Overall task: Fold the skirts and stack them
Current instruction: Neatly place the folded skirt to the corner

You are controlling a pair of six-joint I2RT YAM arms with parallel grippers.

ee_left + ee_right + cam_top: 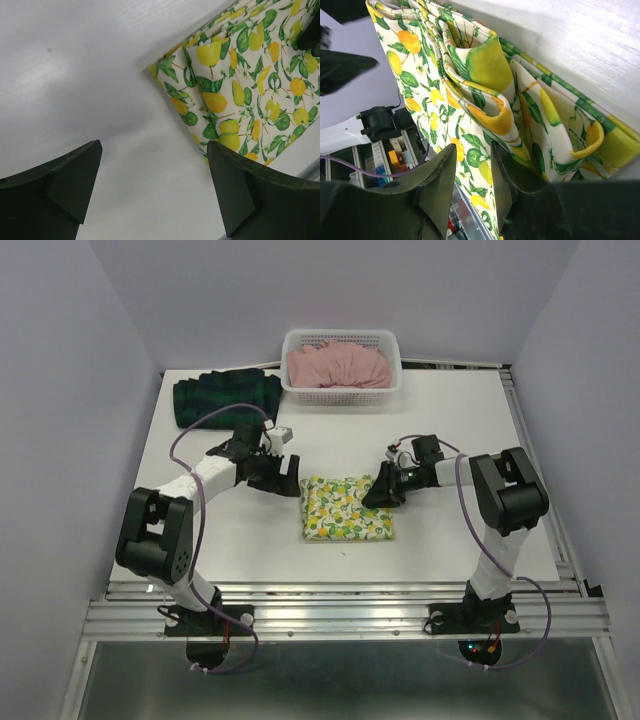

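My left gripper pinches all the folded layers of the lemon-print skirt (347, 508) at the skirt's far corner beside it next, to stack the skirt still folded.
The lemon-print skirt (347, 508) lies folded into a small rectangle in the middle of the table. My left gripper (291, 481) is open and empty just off its far-left corner; in the left wrist view the gripper (154, 150) hovers over bare table with the skirt (240, 85) past its right finger. My right gripper (379, 494) is at the skirt's far-right corner. In the right wrist view the gripper (473, 150) has its jaws narrowly apart against the stacked folds (470, 65), gripping nothing. The plaid skirt (227, 398) lies folded at the back left. The pink skirt (338, 365) is bunched in the basket.
The white lattice basket (342, 394) stands at the back centre of the white table (450, 430). Purple walls close in on both sides. A metal rail (350, 615) runs along the near edge by the arm bases.
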